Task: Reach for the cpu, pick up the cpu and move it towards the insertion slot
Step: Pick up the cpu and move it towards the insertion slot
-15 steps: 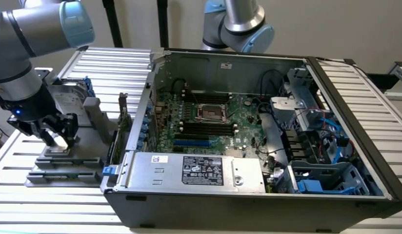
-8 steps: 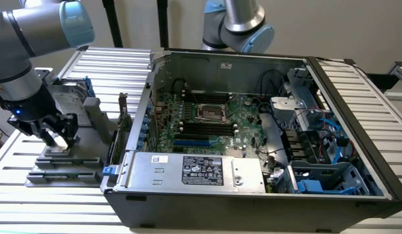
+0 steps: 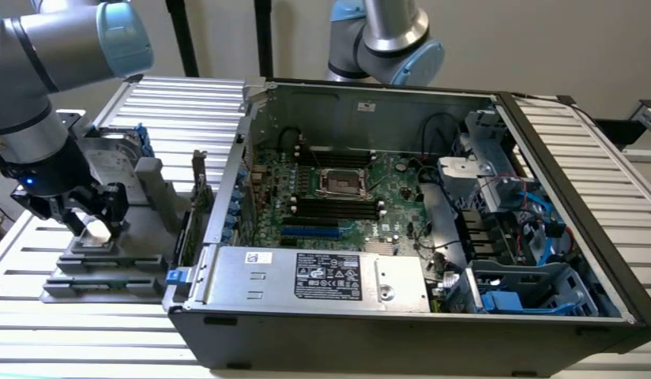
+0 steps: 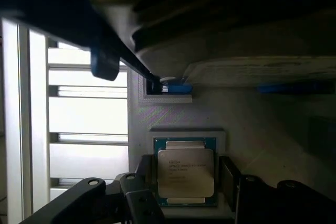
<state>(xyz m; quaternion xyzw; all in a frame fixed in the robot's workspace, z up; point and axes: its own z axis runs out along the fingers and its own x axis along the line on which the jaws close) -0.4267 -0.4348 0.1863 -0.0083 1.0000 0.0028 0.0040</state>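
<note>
Next, my gripper grabs the cpu by its opposite green side edges, since the cpu lies flat with its broad silver side (image 4: pixel 186 173) up.
The cpu (image 4: pixel 185 174), a small silver square on a green rim, lies flat in the recess of a grey holder (image 4: pixel 178 114). My gripper (image 4: pixel 186 184) is down over it and open, with one dark finger (image 4: pixel 144 179) on each side, close to the cpu's edges. In the exterior view the gripper (image 3: pixel 94 227) stands at the left, over the pale cpu (image 3: pixel 95 235) on the grey holder (image 3: pixel 104 264). The insertion slot (image 3: pixel 340 181), a silver-framed socket with a dark centre, sits on the motherboard inside the open computer case, far to the exterior view's right of the gripper.
The open computer case (image 3: pixel 410 316) has tall walls around the motherboard, a power supply (image 3: pixel 315 276) at the front and cables at the exterior view's right. A silver hard drive with blue brackets (image 3: pixel 113 158) stands behind the gripper. Part of my arm (image 3: pixel 384 39) rises behind the case.
</note>
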